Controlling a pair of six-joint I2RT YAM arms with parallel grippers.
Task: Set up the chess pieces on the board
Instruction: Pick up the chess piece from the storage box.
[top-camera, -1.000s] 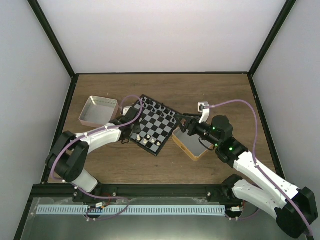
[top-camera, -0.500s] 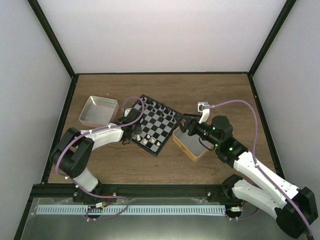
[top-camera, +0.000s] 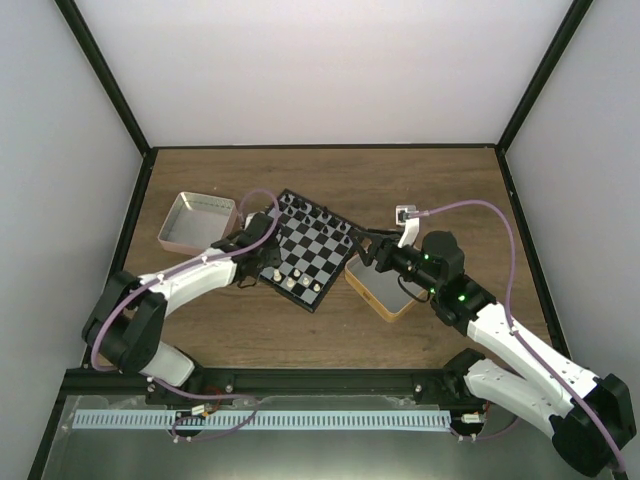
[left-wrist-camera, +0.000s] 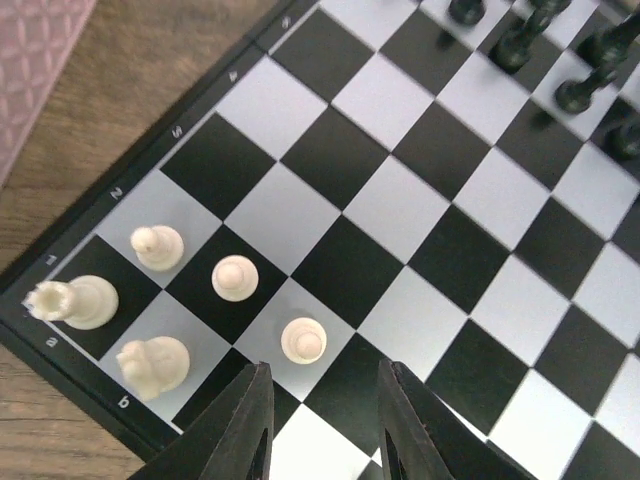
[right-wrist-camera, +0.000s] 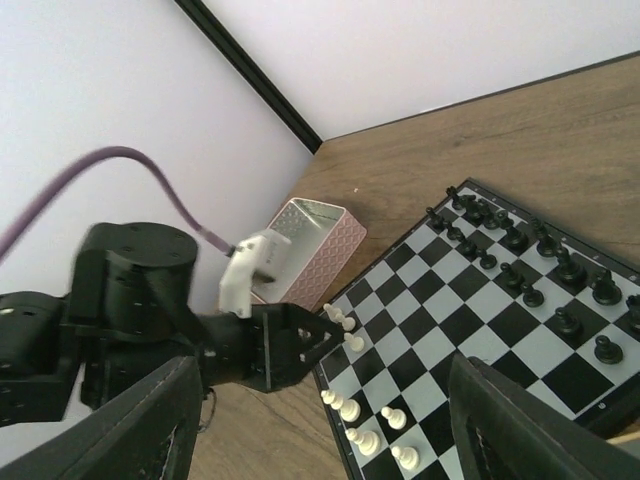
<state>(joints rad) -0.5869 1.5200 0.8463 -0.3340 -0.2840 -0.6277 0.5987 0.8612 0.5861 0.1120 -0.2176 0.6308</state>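
Note:
I will next grip the cream piece in the tan tin by its base with my right gripper, so the piece's head stays free for my left gripper.
The black-and-grey board (top-camera: 318, 243) lies mid-table, also filling the left wrist view (left-wrist-camera: 400, 205) and showing in the right wrist view (right-wrist-camera: 470, 300). Cream-white chess pieces stand on its near-left corner: a rook (left-wrist-camera: 72, 302), a knight (left-wrist-camera: 153, 365) and three pawns, the nearest pawn (left-wrist-camera: 302, 340) just ahead of my left fingertips. More white pieces (right-wrist-camera: 352, 412) stand along that edge. My left gripper (left-wrist-camera: 325, 400) (top-camera: 267, 250) hovers over that corner, jaws apart with nothing between them. My right gripper (top-camera: 362, 248) (right-wrist-camera: 322, 372) stands wide open and empty at the board's right side.
Black pieces (left-wrist-camera: 580, 90) (right-wrist-camera: 520, 240) line the board's far rows. A pink tin (top-camera: 197, 222) (right-wrist-camera: 300, 245) sits left of the board. A tan tin (top-camera: 385, 292) lies under my right wrist. The white camera mount on that wrist shows behind it.
My left gripper has gone from shut to open, letting go of a white pawn that now stands on the board, and its arm has shifted slightly left. The right arm has not moved.

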